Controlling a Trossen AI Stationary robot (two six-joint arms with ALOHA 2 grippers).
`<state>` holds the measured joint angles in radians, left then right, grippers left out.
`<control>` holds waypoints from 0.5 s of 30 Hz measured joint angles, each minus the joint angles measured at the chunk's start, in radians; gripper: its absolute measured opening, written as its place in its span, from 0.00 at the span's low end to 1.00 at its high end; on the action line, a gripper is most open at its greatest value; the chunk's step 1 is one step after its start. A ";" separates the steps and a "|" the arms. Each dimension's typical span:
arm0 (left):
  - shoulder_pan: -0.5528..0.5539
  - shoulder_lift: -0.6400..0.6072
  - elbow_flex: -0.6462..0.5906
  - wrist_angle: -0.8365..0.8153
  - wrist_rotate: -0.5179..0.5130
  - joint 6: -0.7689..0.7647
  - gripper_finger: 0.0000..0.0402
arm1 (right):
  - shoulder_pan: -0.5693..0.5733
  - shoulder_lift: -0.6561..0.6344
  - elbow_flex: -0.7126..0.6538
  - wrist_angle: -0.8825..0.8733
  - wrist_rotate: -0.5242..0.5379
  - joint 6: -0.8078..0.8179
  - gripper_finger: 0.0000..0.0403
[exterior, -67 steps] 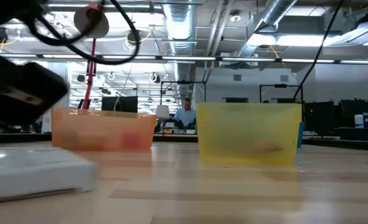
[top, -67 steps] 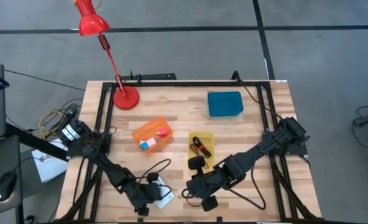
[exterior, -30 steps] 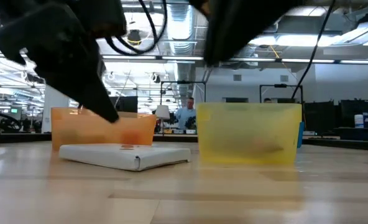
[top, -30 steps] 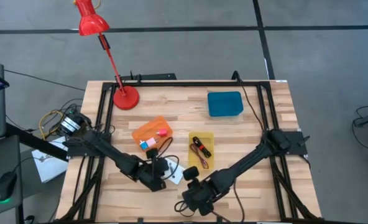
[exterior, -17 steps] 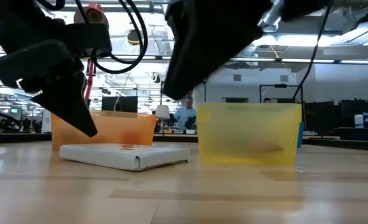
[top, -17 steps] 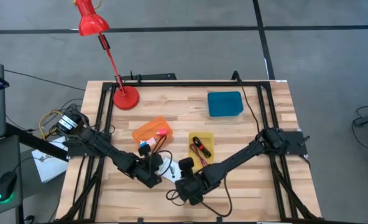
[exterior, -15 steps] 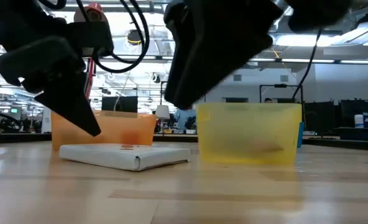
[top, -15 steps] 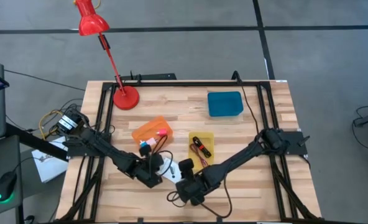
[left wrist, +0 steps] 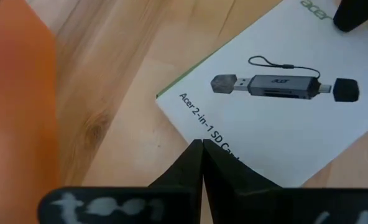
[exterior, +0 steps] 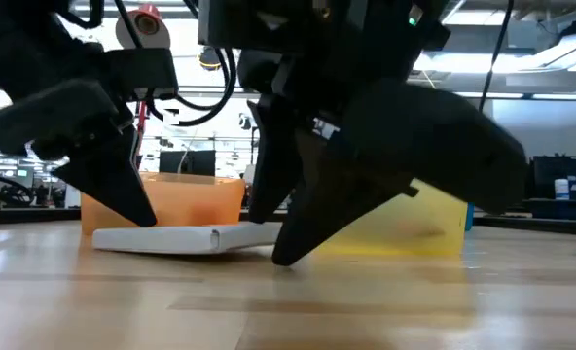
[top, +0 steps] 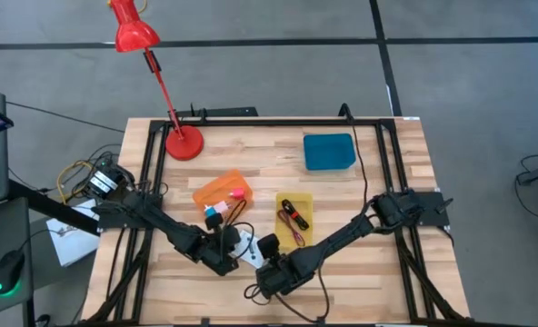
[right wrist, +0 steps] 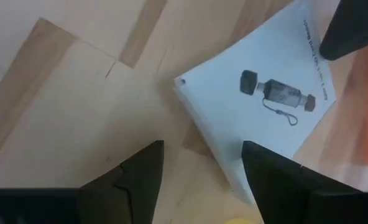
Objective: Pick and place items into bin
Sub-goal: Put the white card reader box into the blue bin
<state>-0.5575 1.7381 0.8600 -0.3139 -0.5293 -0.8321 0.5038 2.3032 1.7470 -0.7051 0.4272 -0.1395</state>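
The robot's right gripper will next grab the white card reader box by its thin side edge (right wrist: 221, 152), and then it can place the box into the blue bin.
A flat white box (top: 248, 243) printed with a black card reader (left wrist: 277, 86) lies on the wooden table between my two grippers. My left gripper (left wrist: 196, 146) is shut, and its tip is down on the white box's left end (exterior: 144, 220). My right gripper (right wrist: 202, 149) is open. It stands low over the white box's near right corner (right wrist: 181, 82), one finger on each side of it. The orange bin (top: 222, 195) holds a pink cube (top: 237, 193) and a blue-and-white cube (top: 216, 211). In the yellow bin (top: 294, 218) lie a coiled black cable with a red strap and a thin reddish cable (top: 292, 213). My left gripper presses its shut fingertips (exterior: 140, 209) onto the white box's top face, close to the printed edge at its left end (left wrist: 190, 127). The fingers slant down from the table's left side. The white box lies tipped on the table, its near right side raised.
A blue box (top: 329, 152) sits at the far right of the table. A red desk lamp has its base (top: 184, 143) at the far left. The orange and yellow bins stand just beyond the white box. Black frame rails (top: 251, 121) edge the table.
My right gripper has moved toward the table's left and far side, come down to the white box's near right corner and opened. My left gripper has sunk until its shut tip meets the white box's left end. The white box has tipped up on its near right side.
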 joint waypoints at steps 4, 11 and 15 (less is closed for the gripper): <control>-0.002 0.028 0.003 0.027 -0.016 -0.002 0.00 | -0.002 -0.001 -0.001 0.006 0.011 -0.002 0.52; -0.001 0.029 0.001 0.040 -0.012 0.002 0.00 | -0.022 -0.006 -0.002 0.006 0.019 -0.002 0.49; -0.002 0.029 -0.025 0.071 -0.009 0.000 0.00 | -0.032 -0.006 -0.002 0.007 0.020 -0.001 0.48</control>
<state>-0.5598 1.7672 0.8352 -0.2428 -0.5384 -0.8326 0.4723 2.2968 1.7453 -0.6978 0.4470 -0.1404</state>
